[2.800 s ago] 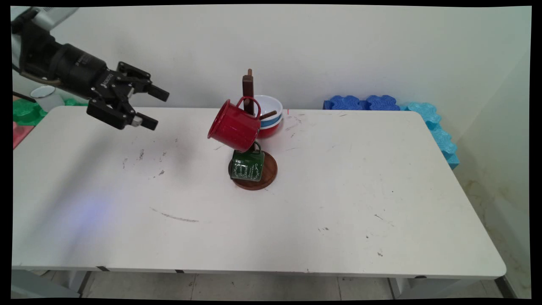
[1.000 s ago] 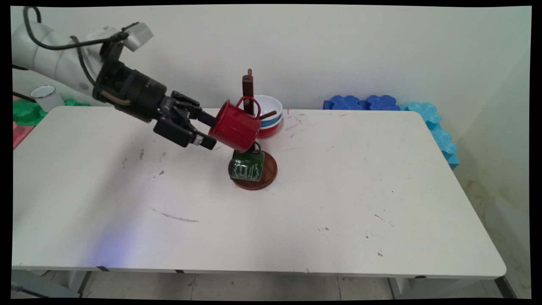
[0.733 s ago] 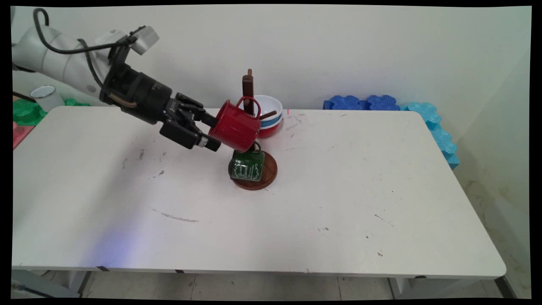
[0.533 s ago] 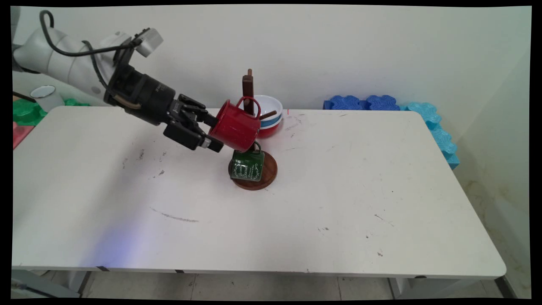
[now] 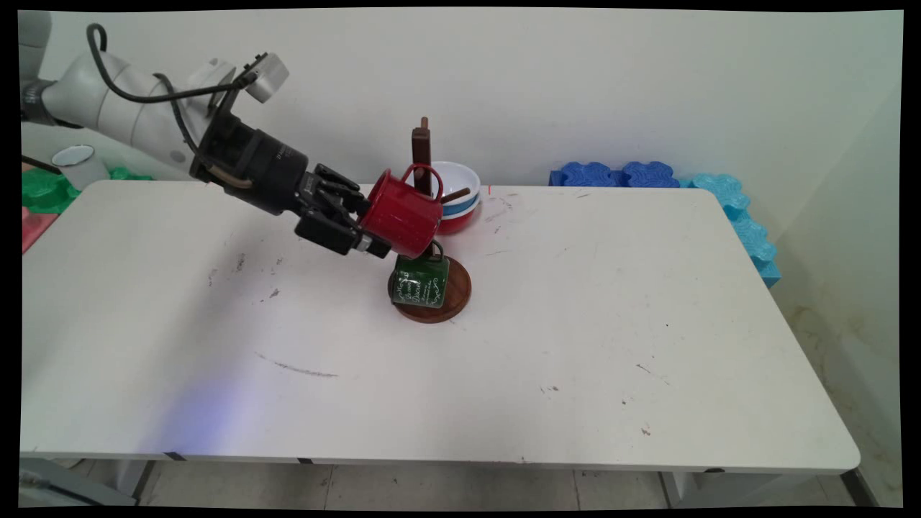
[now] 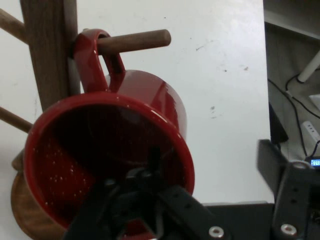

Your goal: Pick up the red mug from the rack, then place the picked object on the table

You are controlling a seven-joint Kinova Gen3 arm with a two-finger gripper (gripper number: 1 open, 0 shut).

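The red mug should be gripped by its rim [image 6: 188,164] next, so that my gripper can lift it off the wooden mug tree [image 6: 49,50].
A red enamel mug [image 5: 403,216] hangs by its handle on an upper peg [image 6: 135,41] of a wooden mug tree [image 5: 421,155]. Its mouth is tilted towards the arm. My gripper [image 5: 370,226] is open at the mug's rim. In the hand view one finger [image 6: 152,162] reaches into the red mug's [image 6: 100,145] mouth, and the other finger [image 6: 272,170] stands well outside its wall to the right. A green mug [image 5: 422,282] hangs lower on the tree, just above its round wooden base [image 5: 460,288].
Stacked white, blue and red bowls [image 5: 460,194] sit right behind the tree. Blue foam pieces [image 5: 619,175] line the table's far right corner and right edge. A white cup [image 5: 78,164] stands on green foam [image 5: 43,191] beyond the far left.
The arm has come in from the far left to the red mug, and over the last second it pushed one finger into the mug's mouth. The mugs and tree have not shifted.
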